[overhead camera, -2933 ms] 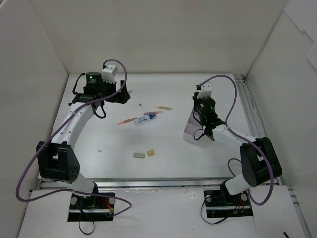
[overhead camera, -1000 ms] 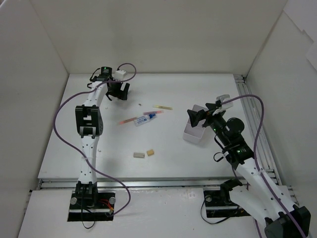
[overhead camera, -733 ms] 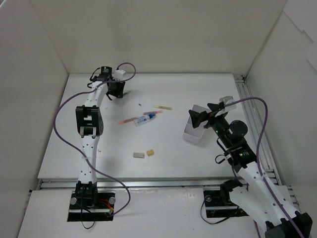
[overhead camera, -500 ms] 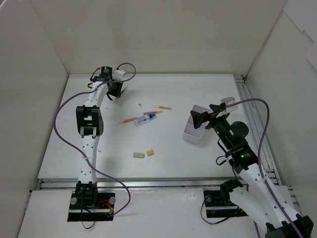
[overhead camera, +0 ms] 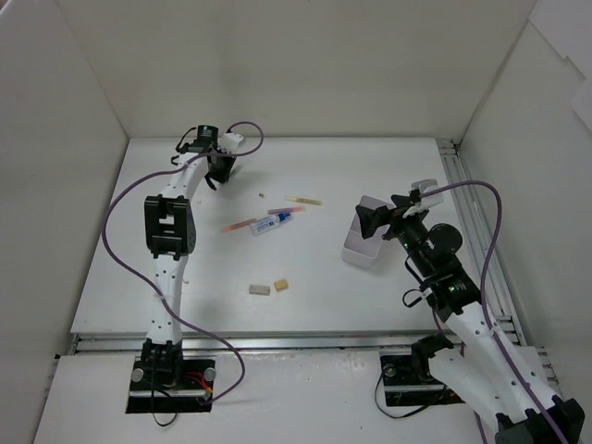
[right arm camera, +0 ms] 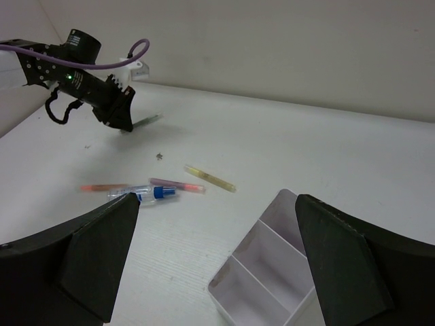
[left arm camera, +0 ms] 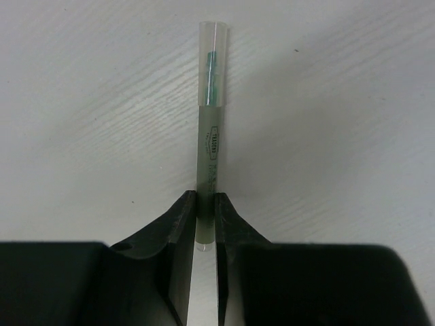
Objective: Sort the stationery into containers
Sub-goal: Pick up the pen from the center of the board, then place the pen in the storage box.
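The grey pen would come up with my left gripper if I lifted it now, because both fingers touch the pen's near end with a gap on neither side.
At the table's far left, my left gripper (overhead camera: 222, 168) (left arm camera: 206, 204) is shut on the near end of a thin grey pen (left arm camera: 209, 122) (right arm camera: 147, 121), which points away from the fingers just above the white tabletop. My right gripper (overhead camera: 381, 211) (right arm camera: 217, 200) hangs wide open above the white three-compartment box (overhead camera: 354, 251) (right arm camera: 216, 288), holding nothing. In mid-table lie a pale yellow pen (overhead camera: 303, 200) (right arm camera: 209, 178), a red pen (overhead camera: 239, 225) (right arm camera: 102, 187), a pinkish pen (overhead camera: 287, 213) (right arm camera: 178, 185) and a clear tube with a blue end (overhead camera: 265, 226) (right arm camera: 146, 193). Two beige erasers (overhead camera: 259, 289) (overhead camera: 281, 284) lie nearer.
White walls enclose the table on the left, back and right. A metal rail (overhead camera: 462, 199) runs along the right edge. A tiny dark speck (overhead camera: 262, 195) lies near the pens. The left arm's purple cable (overhead camera: 116, 208) loops beside its links.
My left gripper's jaws have closed on the grey pen and its wrist has turned a little. The right gripper has risen and moved well across, and opened.
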Available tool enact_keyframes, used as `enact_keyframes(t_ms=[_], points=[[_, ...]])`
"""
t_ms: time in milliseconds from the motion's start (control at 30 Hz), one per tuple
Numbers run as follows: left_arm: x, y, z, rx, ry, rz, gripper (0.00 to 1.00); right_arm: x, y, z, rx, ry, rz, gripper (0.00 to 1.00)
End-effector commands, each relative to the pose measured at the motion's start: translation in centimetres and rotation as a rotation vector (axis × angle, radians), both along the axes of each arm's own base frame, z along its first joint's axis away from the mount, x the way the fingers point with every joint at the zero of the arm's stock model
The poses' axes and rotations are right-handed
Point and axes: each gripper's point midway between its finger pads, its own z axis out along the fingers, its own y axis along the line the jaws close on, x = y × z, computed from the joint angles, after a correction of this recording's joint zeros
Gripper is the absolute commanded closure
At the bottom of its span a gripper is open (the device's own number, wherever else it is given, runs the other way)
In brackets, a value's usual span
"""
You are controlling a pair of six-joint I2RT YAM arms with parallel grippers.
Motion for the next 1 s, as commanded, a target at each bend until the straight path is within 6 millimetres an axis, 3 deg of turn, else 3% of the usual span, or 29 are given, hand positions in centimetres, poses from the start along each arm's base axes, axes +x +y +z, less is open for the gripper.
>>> enact_keyframes(t_ms=[0,33,67,133,167,233,267,333,367,400,433,467,500,533,567,733,800,967], points=[[0.6,-1.6,13.5,-0.106,-0.240,-0.033,1.00,0.6,0.8,4.0,0.058,-0.075,0.023,0.02],[0.2,-2.5,15.5,-0.160,-0.264,-0.046,1.00,0.7,1.2,3.9,0.069,-0.058,0.038,0.02],[-0.7,-2.9,18.7,-0.193,-0.307,-0.057,1.00,1.1,1.5,3.3,0.069,-0.033,0.041,0.02],[-1.7,-4.0,22.2,-0.264,-0.372,-0.092,1.00,1.5,1.8,3.0,0.102,0.002,0.045,0.02],[-3.5,-4.3,24.3,-0.308,-0.387,-0.084,1.00,1.8,2.1,2.4,0.109,0.029,0.045,0.02],[-5.0,-5.3,26.9,-0.384,-0.446,-0.119,1.00,2.3,2.2,1.9,0.161,0.067,0.030,0.02],[-7.2,-6.1,27.4,-0.430,-0.432,-0.124,1.00,2.7,2.5,1.6,0.176,0.084,0.032,0.02],[-8.9,-7.2,29.1,-0.494,-0.477,-0.156,1.00,2.8,3.2,1.9,0.222,0.098,0.053,0.02],[-11.2,-7.9,28.8,-0.512,-0.461,-0.163,1.00,3.3,3.6,1.4,0.232,0.117,0.055,0.02],[-11.9,-8.5,29.5,-0.568,-0.473,-0.141,1.00,3.3,4.2,1.9,0.249,0.112,0.070,0.02],[-13.8,-9.3,30.9,-0.592,-0.500,-0.153,1.00,3.3,5.0,2.0,0.251,0.116,0.090,0.02],[-14.3,-10.0,26.5,-0.607,-0.408,-0.127,1.00,3.5,5.8,1.5,0.245,0.133,0.101,0.02],[-15.9,-10.5,27.9,-0.651,-0.423,-0.122,1.00,3.5,6.4,1.9,0.253,0.128,0.120,0.02],[-16.6,-11.1,28.0,-0.671,-0.437,-0.123,1.00,3.1,7.6,1.8,0.249,0.134,0.165,0.02],[-18.8,-12.8,26.6,-0.689,-0.397,-0.141,1.00,3.2,8.3,1.7,0.254,0.136,0.181,0.02],[-24.0,-16.9,24.5,-0.672,-0.361,-0.158,1.00,2.6,11.3,1.1,0.281,0.162,0.250,0.02],[-25.9,-18.6,24.3,-0.670,-0.358,-0.203,1.00,2.5,11.3,0.5,0.323,0.176,0.236,0.02],[-28.8,-20.5,24.6,-0.658,-0.369,-0.267,1.00,3.0,10.4,-1.4,0.406,0.237,0.138,0.02]])
